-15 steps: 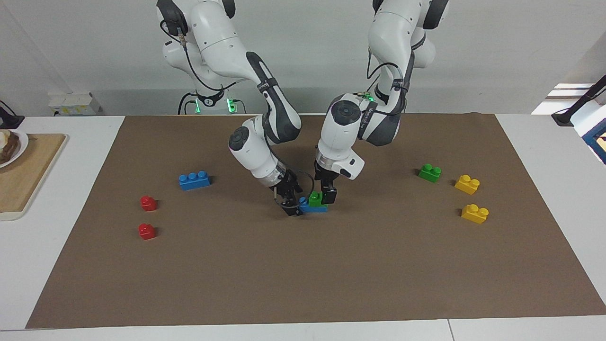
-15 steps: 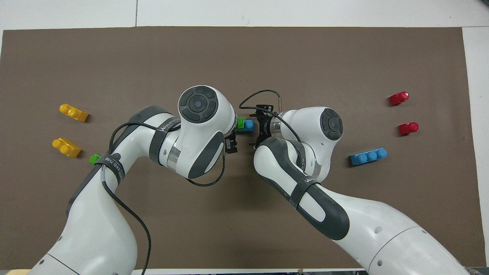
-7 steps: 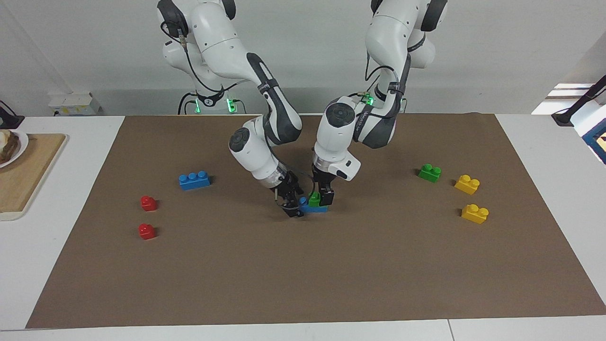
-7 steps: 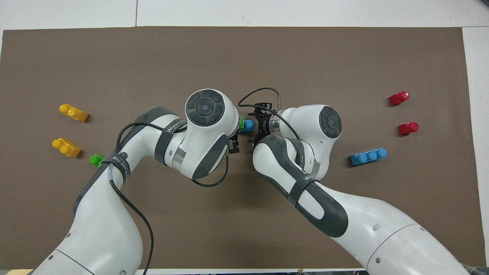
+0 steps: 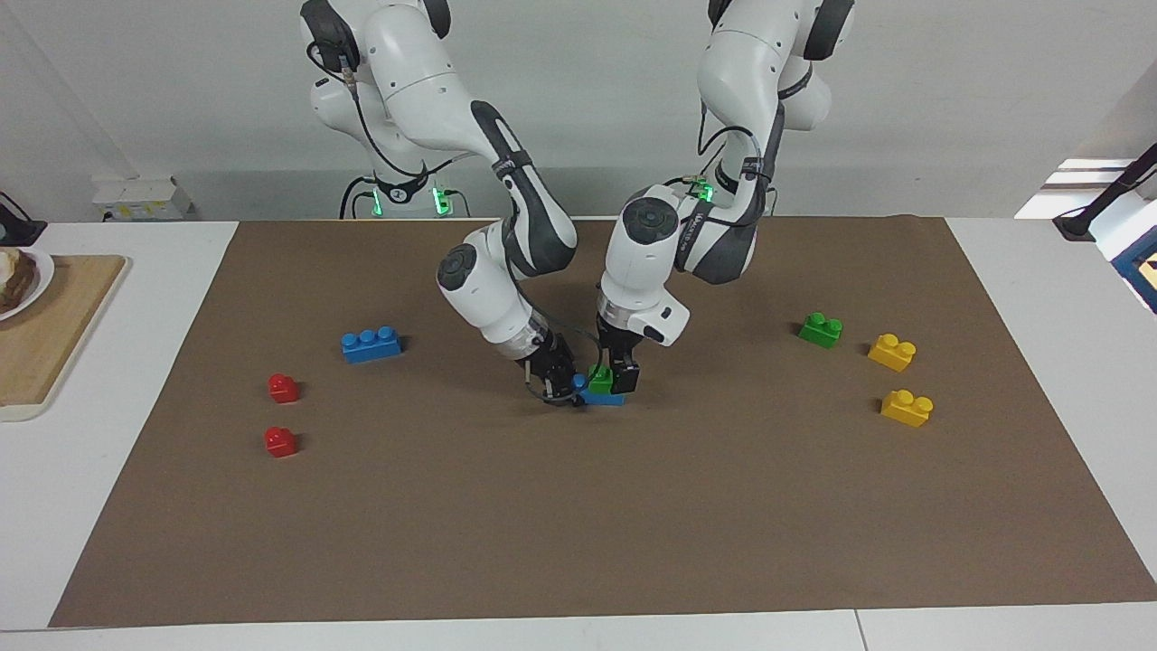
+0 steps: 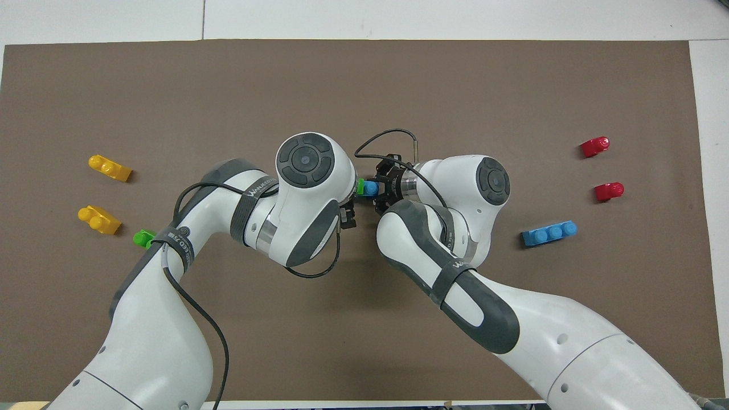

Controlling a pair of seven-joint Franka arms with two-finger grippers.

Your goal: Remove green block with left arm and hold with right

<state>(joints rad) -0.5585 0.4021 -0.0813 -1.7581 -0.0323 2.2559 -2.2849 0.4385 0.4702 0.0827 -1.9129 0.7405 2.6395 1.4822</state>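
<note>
My left gripper grabs the green block by its end away from the blue studs next. My right gripper crowds the block's other side.
A green block (image 5: 599, 378) (image 6: 360, 185) sits stacked on a blue brick (image 5: 602, 398) (image 6: 371, 188) in the middle of the brown mat (image 5: 578, 524). My left gripper (image 5: 615, 374) comes down on the green block, open, with one finger on each side of it. My right gripper (image 5: 568, 389) (image 6: 380, 187) is low at the blue brick's end toward the right arm's side, shut on that brick. In the overhead view the left wrist hides most of the green block and the left fingers.
A second green block (image 5: 820, 329) (image 6: 140, 237) and two yellow bricks (image 5: 892, 351) (image 5: 907, 407) lie toward the left arm's end. A loose blue three-stud brick (image 5: 371, 344) and two red bricks (image 5: 283, 387) (image 5: 279, 441) lie toward the right arm's end. A wooden board (image 5: 45, 334) sits off the mat.
My right gripper has moved in and closed on the end of the blue brick. The left gripper has shifted slightly at the green block and stays open.
</note>
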